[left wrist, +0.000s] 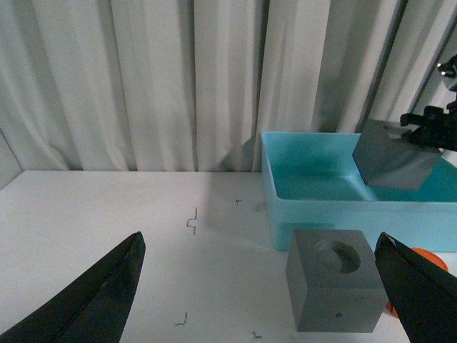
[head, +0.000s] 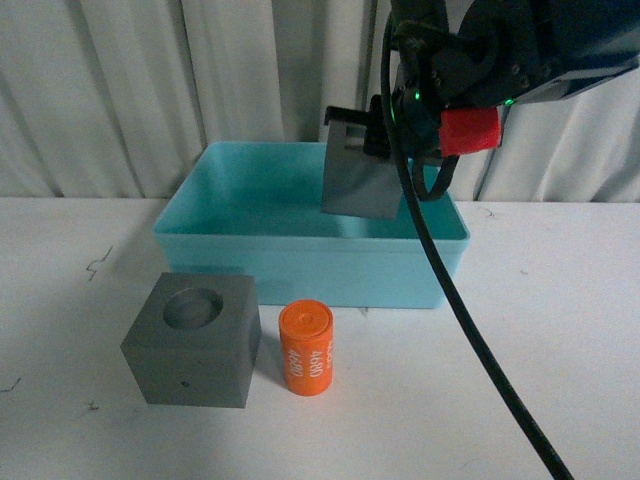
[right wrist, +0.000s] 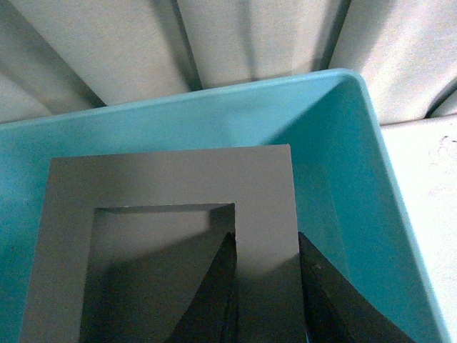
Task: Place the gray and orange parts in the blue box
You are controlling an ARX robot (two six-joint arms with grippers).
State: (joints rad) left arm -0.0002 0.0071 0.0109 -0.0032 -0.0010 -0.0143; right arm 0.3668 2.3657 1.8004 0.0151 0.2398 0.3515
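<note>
The gray cube with the round hole should go in the blue box. My left gripper will next grab the side beside the cube's round hole.
My right gripper [head: 372, 132] [right wrist: 264, 239] is shut on one wall of the gray cube with the rectangular recess [head: 362, 180] [right wrist: 171, 182] [left wrist: 393, 161]. It holds the cube tilted above the inside of the blue box [head: 300, 250] [right wrist: 343, 179] [left wrist: 335, 211]. In front of the box, on the table, stands the gray cube with the round recess [head: 195, 345] [left wrist: 332, 289]. The orange cylinder [head: 306, 347] [left wrist: 427, 256] stands upright just right of that cube. My left gripper [left wrist: 258, 239] is open and high over the table, its fingers wide apart; it is out of the front view.
The white table [head: 560, 330] carries a few small dark scuff marks [left wrist: 191, 220]. A white curtain [head: 150, 90] hangs behind the box. The right arm's black cable [head: 470, 330] droops across the right side of the front view.
</note>
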